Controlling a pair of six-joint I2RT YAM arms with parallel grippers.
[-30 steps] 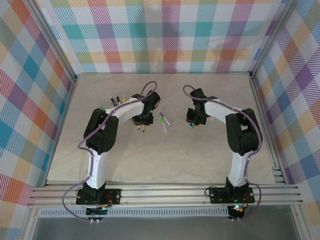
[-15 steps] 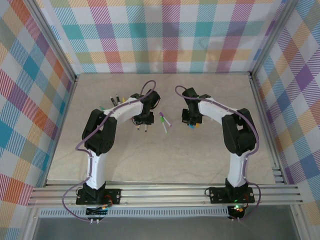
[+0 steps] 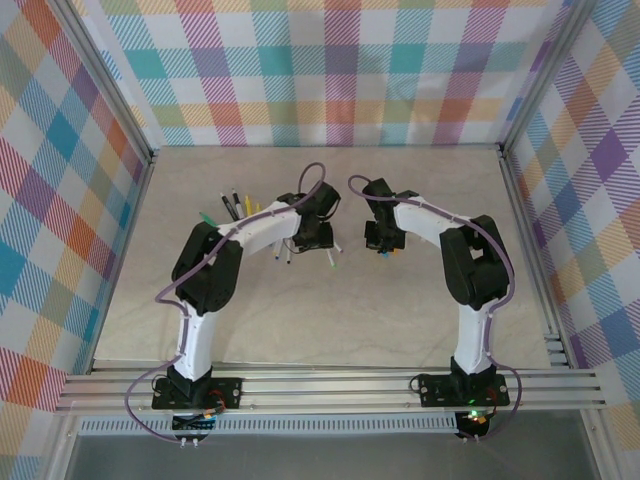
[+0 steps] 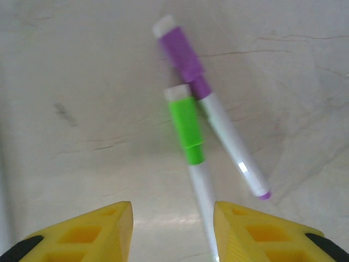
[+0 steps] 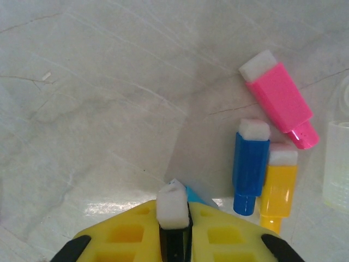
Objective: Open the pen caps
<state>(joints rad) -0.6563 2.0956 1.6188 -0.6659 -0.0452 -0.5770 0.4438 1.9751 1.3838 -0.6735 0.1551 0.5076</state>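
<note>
Next, my left gripper grabs the green pen by its white body (image 4: 205,208), which leaves the green cap (image 4: 185,131) free for my right gripper to open.
Two white-barrelled pens lie side by side on the table, one with a green pen cap (image 4: 185,131), one with a purple pen cap (image 4: 182,52). My left gripper (image 4: 173,210) is open just above them, and the green pen's barrel (image 4: 200,191) runs between its yellow fingers, close to the right one. My right gripper (image 5: 174,218) is shut on a black pen cap (image 5: 173,206) with a white end. Loose pink (image 5: 278,98), blue (image 5: 251,164) and yellow (image 5: 279,185) caps lie to its right, with a light blue one (image 5: 199,197) half hidden behind its fingers.
Several more pens lie at the back left (image 3: 232,206), and two lie beside the left arm (image 3: 284,252). A clear plastic piece (image 5: 338,164) sits at the right edge of the right wrist view. Both grippers (image 3: 318,240) (image 3: 383,245) hang close together mid-table.
My left arm has swung right, over the green- and purple-capped pens, and its jaws have widened. The right gripper has shifted a little left, still holding the cap.
</note>
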